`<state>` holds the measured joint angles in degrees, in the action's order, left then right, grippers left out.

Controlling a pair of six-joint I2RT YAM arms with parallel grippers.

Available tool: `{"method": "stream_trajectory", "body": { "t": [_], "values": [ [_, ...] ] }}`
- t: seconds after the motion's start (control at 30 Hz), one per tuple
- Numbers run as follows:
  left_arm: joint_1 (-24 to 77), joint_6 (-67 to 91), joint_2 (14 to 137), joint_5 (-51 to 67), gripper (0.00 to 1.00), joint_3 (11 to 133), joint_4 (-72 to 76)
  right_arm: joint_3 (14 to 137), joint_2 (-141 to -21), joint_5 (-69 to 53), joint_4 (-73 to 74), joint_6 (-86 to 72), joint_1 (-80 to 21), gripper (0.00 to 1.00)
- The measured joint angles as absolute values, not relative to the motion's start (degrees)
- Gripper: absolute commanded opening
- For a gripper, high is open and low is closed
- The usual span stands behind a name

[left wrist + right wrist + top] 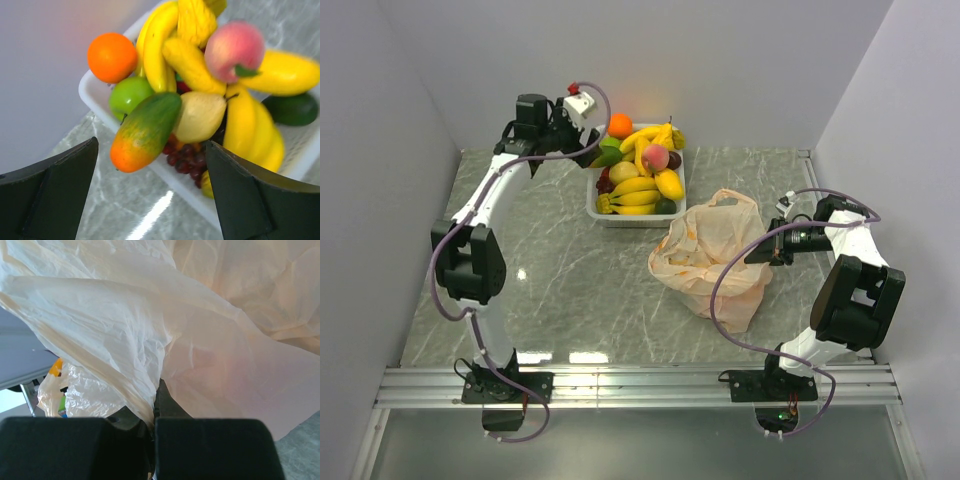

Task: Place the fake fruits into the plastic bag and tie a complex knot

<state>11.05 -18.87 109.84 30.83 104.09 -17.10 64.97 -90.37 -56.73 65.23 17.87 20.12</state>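
Note:
The green-yellow mango's ends need to be free to slip into the bag (pixel 710 255). My left gripper should next pick up the mango by its thick middle (pixel 607 157).
The fake fruits are heaped in a white tray (pixel 592 206): an orange (pixel 620 125), a peach (pixel 656 157) and bananas (pixel 635 195). My left gripper (pixel 590 145) hovers open at the tray's back left corner. Its fingers straddle the orange tip of a green mango (pixel 145 127) without touching it. The plastic bag (pixel 710 255) stands open on the table to the right of the tray. My right gripper (pixel 760 255) is shut on a fold of the bag's (pixel 200 340) right edge, and the film is pinched between its fingers (pixel 205 450).
The tray (pixel 95 97) stands near the back wall, which is close behind the left gripper. Around the mango lie a green apple (pixel 129 95), a pale yellow fruit (pixel 200 116) and dark grapes (pixel 187 152). Side walls close in the marbled table (pixel 550 280).

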Motion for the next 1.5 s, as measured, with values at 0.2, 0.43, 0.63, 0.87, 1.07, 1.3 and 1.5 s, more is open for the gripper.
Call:
{"method": "stream_trajectory", "body": {
  "t": [0.2,0.43,0.63,0.87,1.07,1.3,1.5],
  "values": [
    [11.22,-35.31,112.07,32.10,0.98,103.63,-18.92,64.97,-90.37,-56.53,65.21,17.87,20.12,0.00],
    [11.49,-47.75,115.44,32.64,0.99,103.90,-20.93,64.97,-90.37,-56.34,65.23,17.85,20.12,0.00],
    [12.29,-52.01,118.04,30.37,0.99,103.48,-18.68,64.97,-90.37,-56.34,65.23,17.82,20.12,0.00],
    [13.21,-53.58,122.37,27.35,0.92,103.59,-14.26,64.97,-90.37,-56.34,65.23,17.65,20.12,0.00],
    [13.34,-54.54,125.27,25.61,0.60,104.84,-13.41,65.12,-90.91,-56.31,65.28,17.65,20.12,0.00],
    [13.39,-52.49,124.38,25.45,0.49,104.86,-10.81,65.39,-91.33,-56.29,65.34,17.67,20.12,0.00],
    [14.02,-44.99,117.23,31.53,0.51,108.79,-15.97,65.47,-91.33,-56.25,65.36,17.67,20.12,0.00]
  ]
}}
